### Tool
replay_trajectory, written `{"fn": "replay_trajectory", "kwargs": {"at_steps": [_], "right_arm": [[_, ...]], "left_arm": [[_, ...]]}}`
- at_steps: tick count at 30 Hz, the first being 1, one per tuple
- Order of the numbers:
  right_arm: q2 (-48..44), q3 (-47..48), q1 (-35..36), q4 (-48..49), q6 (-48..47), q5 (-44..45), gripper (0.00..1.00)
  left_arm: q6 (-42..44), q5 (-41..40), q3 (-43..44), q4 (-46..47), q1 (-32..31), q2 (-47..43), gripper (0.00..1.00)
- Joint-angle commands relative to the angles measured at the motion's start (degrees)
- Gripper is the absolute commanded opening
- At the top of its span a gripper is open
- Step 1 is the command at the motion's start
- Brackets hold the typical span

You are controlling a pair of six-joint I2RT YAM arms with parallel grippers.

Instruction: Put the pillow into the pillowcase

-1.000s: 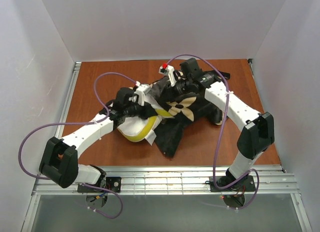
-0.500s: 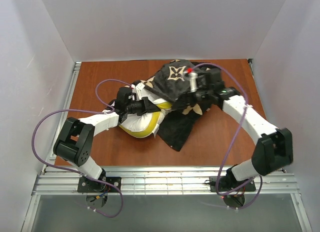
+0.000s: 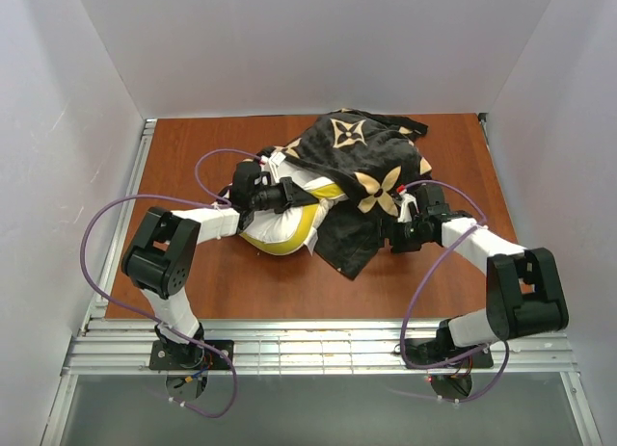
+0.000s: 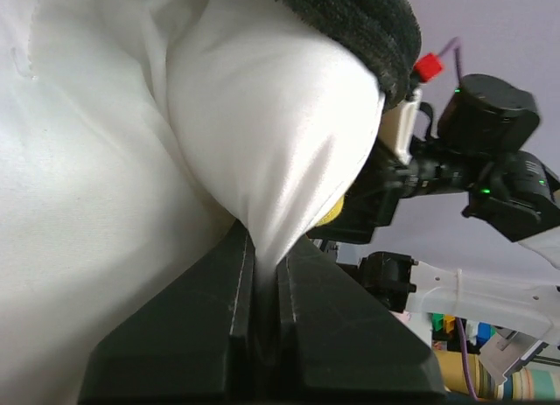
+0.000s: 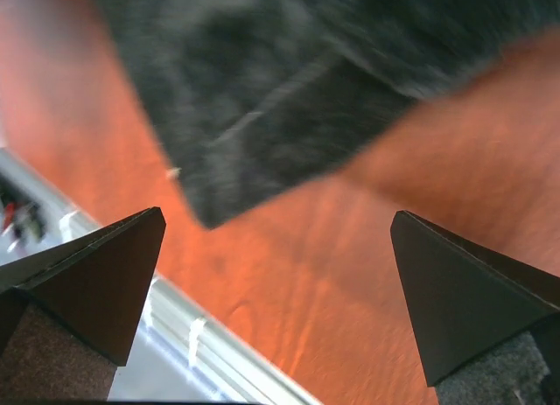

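Observation:
My left gripper should lower the white fold about 6 cm and move it back about 3 cm toward my base next, before it lets go. The pillowcase's plush edge stops short of the fold, which is still uncovered outside.
The white pillow (image 3: 280, 236) with its yellow band lies mid-table, its far end covered by the black flower-printed pillowcase (image 3: 362, 162). My left gripper (image 3: 301, 194) is shut on a fold of the pillow's white fabric (image 4: 262, 247), just outside the pillowcase's plush edge (image 4: 350, 16). My right gripper (image 3: 388, 238) is open and empty, low over the wood beside the pillowcase's near right edge. In the right wrist view the gripper (image 5: 276, 217) has only table between its fingers, and a blurred corner of the pillowcase (image 5: 262, 90) lies ahead.
The brown wooden table (image 3: 193, 292) is enclosed by white walls on three sides. A metal rail (image 3: 318, 345) runs along the near edge, also seen as the rail (image 5: 175, 331) close below my right gripper. Purple cables loop from both arms.
My right gripper let go of the pillowcase, opened wide and dropped back toward the near right. The pillowcase now drapes over the pillow's far end. My left gripper kept its pinch.

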Motion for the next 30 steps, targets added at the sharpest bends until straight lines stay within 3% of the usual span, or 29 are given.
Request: {"fn": "replay_trajectory", "kwargs": {"at_steps": [1,5,7,9,10,13,15,20,23,25,30], "right_arm": [[3.3,-0.9,0.1,9.7,3.2,7.2,0.99],[9.8,-0.4,0.2,15.0,8.6,3.5,0.98],[11.4,-0.6,0.7,23.4,9.4,2.1,0.90],[13.5,0.7,1.5,27.8,9.5,0.8,0.53],[14.6,3.5,1.7,29.1,9.3,-1.5,0.05],[15.7,9.4,3.1,28.1,10.0,-10.3,0.01],[11.7,14.8,6.3,27.8,9.5,-17.5,0.01],[-0.1,22.2,19.5,17.2,-2.7,-24.9,0.01],[-2.9,16.7,22.6,15.7,-4.2,-27.3,0.01],[-2.4,13.3,22.7,15.9,-2.9,-28.5,0.01],[-3.1,3.3,23.0,17.5,0.1,-31.0,0.01]], "left_arm": [[-2.6,0.8,3.3,5.1,0.3,-0.3,0.00],[-2.5,1.5,3.1,5.8,1.0,-0.1,0.00],[-2.8,1.5,2.9,6.6,1.0,0.2,0.00],[-4.5,1.1,2.5,8.1,1.6,0.2,0.00],[-4.7,0.6,3.1,8.0,3.3,0.0,0.00],[-5.9,0.0,7.1,9.5,7.8,0.0,0.00],[-6.1,0.5,11.7,9.6,9.4,-0.7,0.00],[-2.9,-4.4,19.7,5.0,11.1,-6.1,0.00],[4.7,-8.3,16.1,-3.5,6.2,-11.2,0.00],[14.5,-13.7,8.9,-7.5,-0.1,-13.0,0.00],[13.6,-17.4,-1.3,-11.3,-5.1,-3.8,0.00]]}}
